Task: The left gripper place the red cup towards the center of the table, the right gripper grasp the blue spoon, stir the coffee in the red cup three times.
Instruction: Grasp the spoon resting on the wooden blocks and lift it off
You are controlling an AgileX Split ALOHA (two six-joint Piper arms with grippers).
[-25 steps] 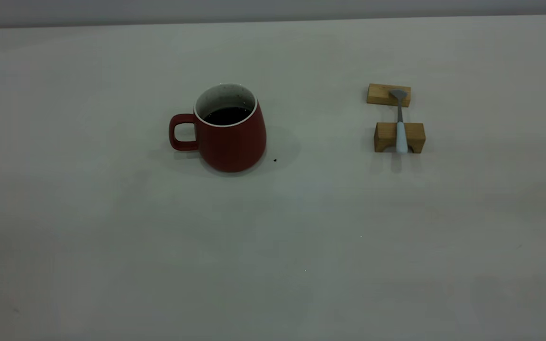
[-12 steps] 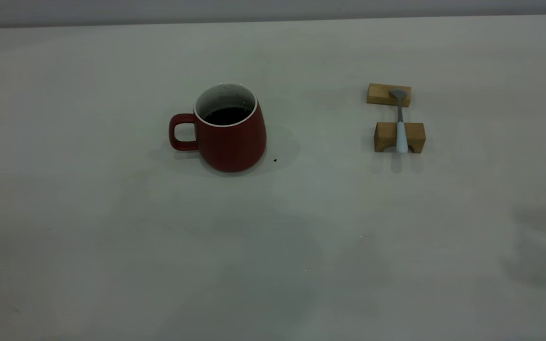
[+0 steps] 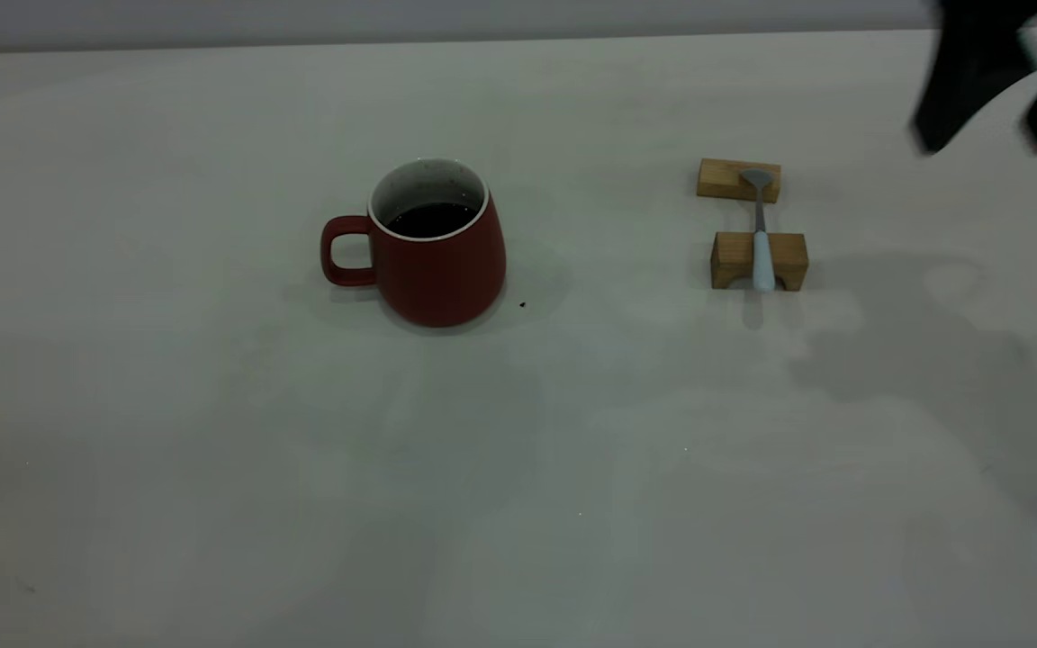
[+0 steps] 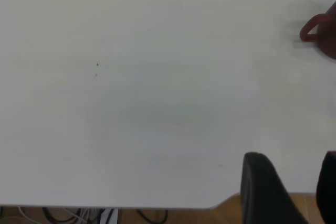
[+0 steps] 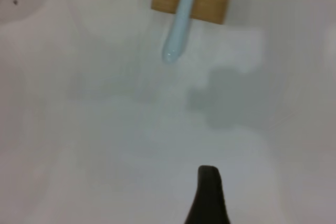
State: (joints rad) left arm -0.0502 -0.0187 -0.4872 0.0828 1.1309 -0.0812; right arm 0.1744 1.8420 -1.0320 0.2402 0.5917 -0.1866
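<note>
I should pick up the blue spoon with my right gripper by its pale handle end (image 3: 764,277), which sticks out freely, because the spoon's bowl is lying flat on a wooden block (image 3: 722,179).
The red cup (image 3: 433,256) stands upright left of the table's (image 3: 212,468) middle, handle to the left, dark coffee (image 3: 431,219) inside. Its handle also shows at the edge of the left wrist view as the red cup (image 4: 314,28). The blue spoon (image 3: 761,243) lies across two wooden blocks to the right, pale handle toward the front. My right gripper (image 3: 985,142) hangs open, high at the far right, well clear of the spoon. One of its fingers (image 5: 208,195) shows, with the blue spoon (image 5: 178,30) ahead of it. My left gripper (image 4: 294,182) is open near the table edge, far from the cup.
The spoon rests on two small wooden blocks (image 3: 738,180) (image 3: 734,259). A tiny dark speck (image 3: 522,304) lies just right of the cup. The arm's shadow (image 3: 915,351) falls on the table right of the blocks.
The right gripper has come into the exterior view at the top right, and its shadow has spread over the table right of the spoon. Cup and spoon have not moved.
</note>
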